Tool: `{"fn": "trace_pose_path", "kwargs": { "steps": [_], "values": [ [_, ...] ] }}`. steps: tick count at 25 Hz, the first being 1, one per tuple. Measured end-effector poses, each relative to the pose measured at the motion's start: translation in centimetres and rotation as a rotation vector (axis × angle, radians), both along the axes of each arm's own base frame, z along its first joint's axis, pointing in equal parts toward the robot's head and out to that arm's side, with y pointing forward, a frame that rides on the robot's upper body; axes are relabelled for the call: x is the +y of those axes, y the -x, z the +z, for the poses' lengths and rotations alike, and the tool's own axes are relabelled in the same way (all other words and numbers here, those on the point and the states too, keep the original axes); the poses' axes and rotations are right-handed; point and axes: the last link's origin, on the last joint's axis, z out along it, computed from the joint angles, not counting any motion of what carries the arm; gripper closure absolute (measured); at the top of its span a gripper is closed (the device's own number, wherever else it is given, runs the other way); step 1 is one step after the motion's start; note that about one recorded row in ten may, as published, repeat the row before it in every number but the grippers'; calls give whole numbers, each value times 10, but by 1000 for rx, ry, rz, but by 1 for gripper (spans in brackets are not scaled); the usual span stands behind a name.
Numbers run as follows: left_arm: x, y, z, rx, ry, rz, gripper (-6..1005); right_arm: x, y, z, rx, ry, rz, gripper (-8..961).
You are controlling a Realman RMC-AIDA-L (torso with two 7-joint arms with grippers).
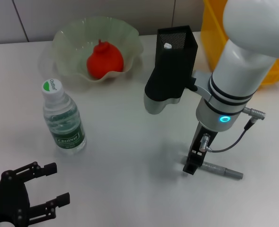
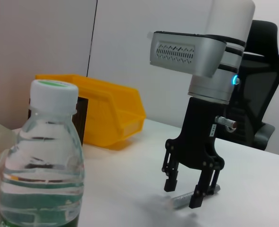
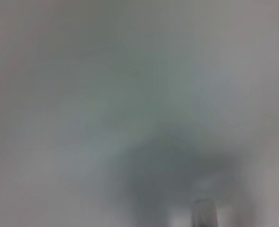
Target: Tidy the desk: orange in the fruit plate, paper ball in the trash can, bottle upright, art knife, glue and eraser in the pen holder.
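Observation:
The fingers of my right gripper reach down beside the grey stick [image 1: 223,170] [image 3: 204,213] at table level, so they would hold it if they closed now. It is time to close.
The orange [image 1: 104,61] lies in the pale green fruit plate [image 1: 68,35] at the back left. The bottle [image 1: 62,117] stands upright on the table and looms close in the left wrist view [image 2: 42,161]. The black mesh pen holder [image 1: 176,54] holds a white-tipped item [image 1: 167,46]. My right gripper [image 1: 192,166] points down at the table, open, its fingers either side of one end of a slim grey stick [image 1: 223,170]. The left wrist view shows that gripper [image 2: 184,193] and the stick [image 2: 177,202]. My left gripper [image 1: 58,184] is open and empty at the front left. The paper ball and eraser are out of view.
The yellow trash can [image 1: 212,28] stands at the back right, behind my right arm, and also shows in the left wrist view [image 2: 111,111]. The right wrist view is a grey blur of table surface. A black office chair [image 2: 262,94] stands beyond the table.

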Motion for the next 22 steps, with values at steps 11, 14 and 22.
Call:
{"fn": "trace_pose_path", "kwargs": {
  "steps": [11, 14, 22],
  "values": [
    [-1, 0, -2, -1, -2, 5, 229, 0, -5, -1, -19, 4, -26, 561],
    [0, 0, -2, 0, -4, -1, 229, 0, -5, -2, -18, 4, -26, 616],
    [0, 0, -2, 1, -6, -1, 229, -2, -6, -4, -29, 16, -17, 670]
  ]
}}
